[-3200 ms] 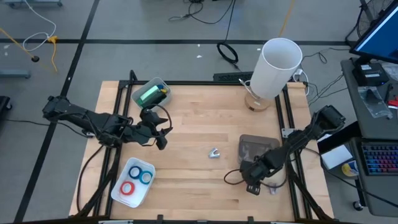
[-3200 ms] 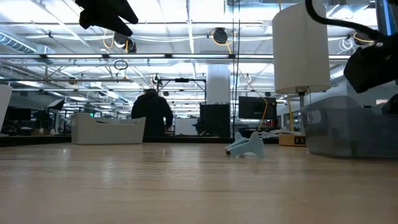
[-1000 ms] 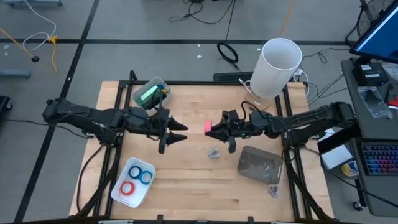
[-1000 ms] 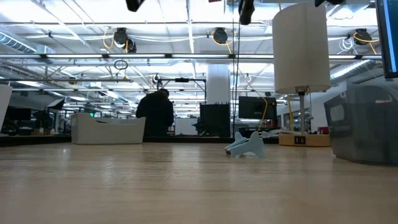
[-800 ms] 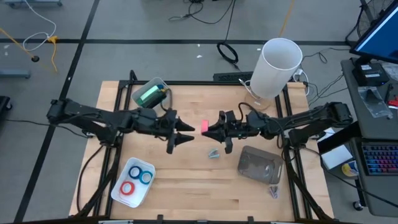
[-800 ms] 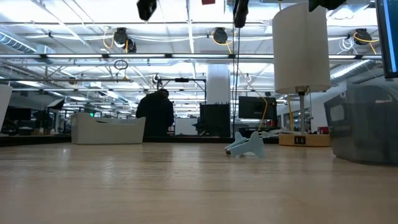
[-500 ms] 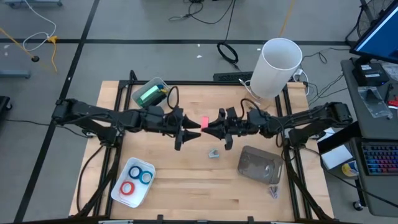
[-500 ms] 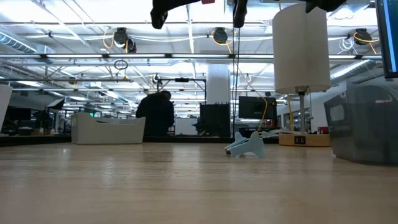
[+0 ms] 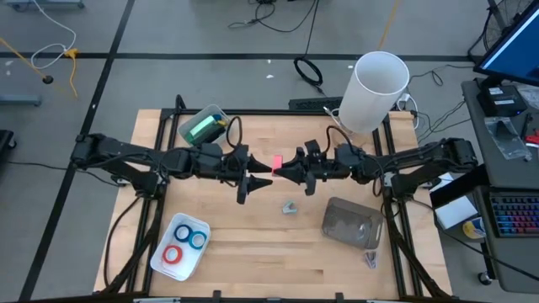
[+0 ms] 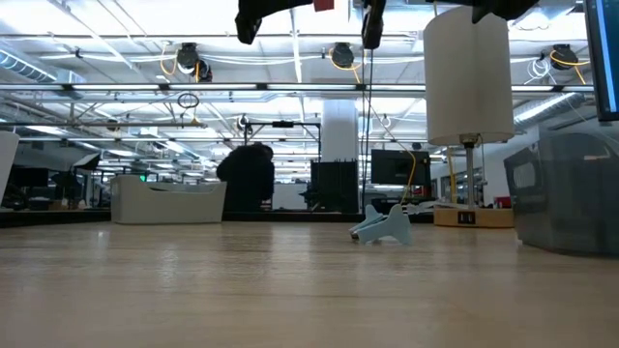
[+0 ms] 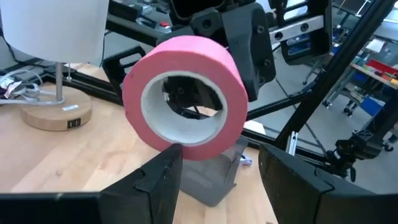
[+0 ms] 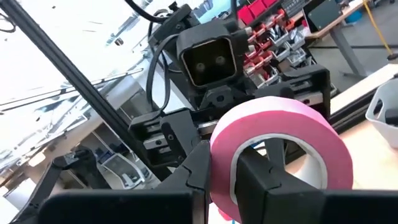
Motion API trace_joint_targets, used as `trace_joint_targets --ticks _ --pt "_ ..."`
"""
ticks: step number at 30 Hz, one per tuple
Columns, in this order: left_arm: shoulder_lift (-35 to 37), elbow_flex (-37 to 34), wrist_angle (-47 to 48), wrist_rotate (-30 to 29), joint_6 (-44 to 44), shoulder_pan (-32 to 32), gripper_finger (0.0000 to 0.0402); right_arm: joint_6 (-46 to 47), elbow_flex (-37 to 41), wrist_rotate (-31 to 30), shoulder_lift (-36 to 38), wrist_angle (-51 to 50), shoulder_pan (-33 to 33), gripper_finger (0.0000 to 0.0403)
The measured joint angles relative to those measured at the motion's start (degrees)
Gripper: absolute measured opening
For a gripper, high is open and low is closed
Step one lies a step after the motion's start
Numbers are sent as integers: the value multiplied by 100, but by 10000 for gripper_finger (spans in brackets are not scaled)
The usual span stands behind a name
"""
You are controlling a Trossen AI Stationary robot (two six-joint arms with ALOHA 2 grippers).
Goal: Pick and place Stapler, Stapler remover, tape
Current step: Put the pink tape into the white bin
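Observation:
The pink tape roll should go in the white tray [image 9: 167, 268] with the other rolls, so my left gripper needs to grab it by its ring side [image 9: 277, 164] next.
A pink tape roll [image 9: 276, 164] hangs high over the middle of the table, with my right gripper [image 9: 281, 171] shut on it. My left gripper [image 9: 257, 178] faces it from the table's left, open, and its fingers [image 11: 163, 182] reach just under the roll [image 11: 183, 93]. A small pale stapler remover [image 9: 289, 207] lies on the wood below. A white tray [image 9: 167, 268] at the near left holds two blue rolls [image 9: 196, 238] and a red roll [image 9: 173, 253]. The stapler is not clear in any view. My right gripper pinches the roll's wall [image 12: 219, 163], one finger [image 12: 264, 180] inside the ring and one [image 12: 189, 183] outside. It comes about level from the table's right. The roll is lifted clear, its hole facing my left gripper. My left gripper: whether a fingertip touches the roll's lower edge [image 11: 180, 148], I cannot tell.
A clear tub [image 9: 204, 126] with a green thing stands at the far left. A grey see-through box [image 9: 352, 223] sits right of centre, with small bits [image 9: 370, 257] near it. A tall white lamp [image 9: 377, 88] stands at the far right.
My left gripper has moved toward the table's right and a little lower, up to the roll, staying open. My right gripper has kept its wrist and the pink roll turned about the same way, and moved only slightly to the left, high over the middle. Both have kept still in the last half second.

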State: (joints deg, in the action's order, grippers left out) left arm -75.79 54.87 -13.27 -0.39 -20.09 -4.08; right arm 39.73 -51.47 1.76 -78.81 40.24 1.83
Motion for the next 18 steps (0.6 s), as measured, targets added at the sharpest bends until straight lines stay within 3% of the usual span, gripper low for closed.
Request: trace_joint_targets --ticks 7,13,18 --pt "-10 7 -194 52 110 -6 211 424 -1 -21 -175 -32 -11 32" --pt "1 4 -129 53 113 -7 211 715 -1 153 -585 771 -35 32" --pt "0 7 118 240 -121 -17 195 813 -1 181 -647 884 -73 32"
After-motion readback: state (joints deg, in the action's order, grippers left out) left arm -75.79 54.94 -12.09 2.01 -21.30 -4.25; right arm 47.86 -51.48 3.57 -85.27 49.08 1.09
